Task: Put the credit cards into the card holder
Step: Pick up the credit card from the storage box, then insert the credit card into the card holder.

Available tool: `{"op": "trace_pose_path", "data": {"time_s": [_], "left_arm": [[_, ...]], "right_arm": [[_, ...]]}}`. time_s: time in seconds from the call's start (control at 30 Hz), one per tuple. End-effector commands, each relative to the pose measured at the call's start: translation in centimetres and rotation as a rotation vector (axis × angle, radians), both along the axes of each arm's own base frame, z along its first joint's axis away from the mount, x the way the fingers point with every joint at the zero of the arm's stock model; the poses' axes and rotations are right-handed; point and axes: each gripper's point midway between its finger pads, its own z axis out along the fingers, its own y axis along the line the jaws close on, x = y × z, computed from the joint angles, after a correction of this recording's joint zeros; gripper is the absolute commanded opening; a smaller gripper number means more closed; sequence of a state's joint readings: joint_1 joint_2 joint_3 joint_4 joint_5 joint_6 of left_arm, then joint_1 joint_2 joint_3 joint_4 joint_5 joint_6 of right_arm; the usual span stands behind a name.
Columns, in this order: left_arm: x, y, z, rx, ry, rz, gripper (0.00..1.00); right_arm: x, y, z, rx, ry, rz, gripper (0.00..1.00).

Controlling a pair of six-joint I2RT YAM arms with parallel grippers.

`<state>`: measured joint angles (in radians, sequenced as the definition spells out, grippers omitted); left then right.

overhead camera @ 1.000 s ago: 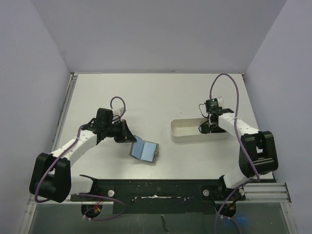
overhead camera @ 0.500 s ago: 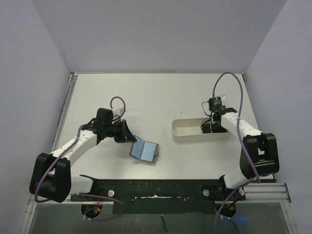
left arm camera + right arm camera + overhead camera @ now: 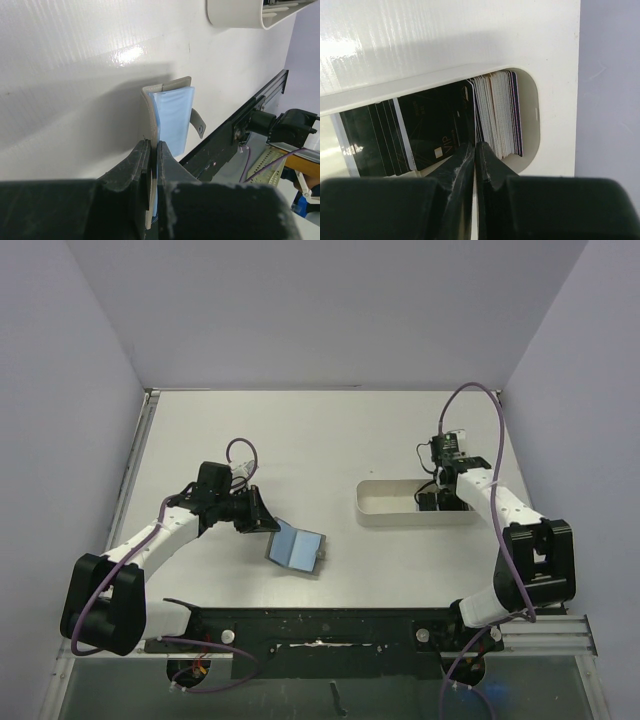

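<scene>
I would lift the thin card up out of the tray if I raised my right gripper now. My right gripper's closed fingers have the card's edge between them.
The card holder (image 3: 297, 547) hangs open from my left gripper above the table with its light blue lining up. In the left wrist view (image 3: 172, 115) its grey-olive edge runs between my fingers. My left gripper (image 3: 270, 524) (image 3: 154, 142) is shut on that edge. Several dark credit cards (image 3: 427, 127) lean in the white tray (image 3: 385, 502), beside a stack of cards on edge (image 3: 497, 112). My right gripper (image 3: 437, 502) (image 3: 475, 144) reaches down into the tray's right end. Its jaws are closed on a thin card standing on edge between the dark cards and the stack.
The white oblong tray (image 3: 535, 110) sits right of centre, and its end also shows in the left wrist view (image 3: 235, 12). The holder's snap strap (image 3: 198, 122) sticks out toward the black rail (image 3: 320, 625) at the near table edge. Walls enclose the table.
My right gripper has shifted a little to the right inside the tray, and the tray has slid slightly right with it. The left arm and the card holder have not moved.
</scene>
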<state>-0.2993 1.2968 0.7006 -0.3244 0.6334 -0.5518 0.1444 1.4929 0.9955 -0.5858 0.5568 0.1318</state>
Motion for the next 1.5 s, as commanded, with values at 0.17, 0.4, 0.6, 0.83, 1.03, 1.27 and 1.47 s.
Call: {"op": "trace_pose_path", "data": {"time_s": [0.17,0.4,0.6,0.83,1.03,1.27,1.47], "left_arm": [[1.3,-0.6,1.8,-0.053,-0.059,0.014,0.00],[1.9,-1.9,3.2,-0.188,-0.066,0.074,0.00],[1.7,-2.2,1.5,-0.239,-0.008,0.134,0.00],[1.2,-1.2,-1.4,-0.166,0.024,0.189,0.00],[0.3,-0.3,-3.7,-0.108,0.060,0.228,0.08],[-0.2,0.4,-4.6,-0.045,0.063,0.244,0.15],[-0.6,1.0,-5.3,0.019,0.073,0.235,0.24]], "right_arm": [[0.3,2.1,4.9,0.093,-0.130,0.051,0.00],[-0.5,5.9,7.0,0.202,-0.182,0.129,0.00],[-0.7,12.3,10.7,0.358,-0.306,0.258,0.00],[-1.8,20.4,12.3,0.580,-0.381,0.436,0.00],[-3.4,26.9,12.7,0.776,-0.401,0.528,0.00],[-5.8,32.6,10.5,1.106,-0.373,0.514,0.00],[-7.2,35.9,7.1,1.065,-0.256,0.521,0.00]]}}
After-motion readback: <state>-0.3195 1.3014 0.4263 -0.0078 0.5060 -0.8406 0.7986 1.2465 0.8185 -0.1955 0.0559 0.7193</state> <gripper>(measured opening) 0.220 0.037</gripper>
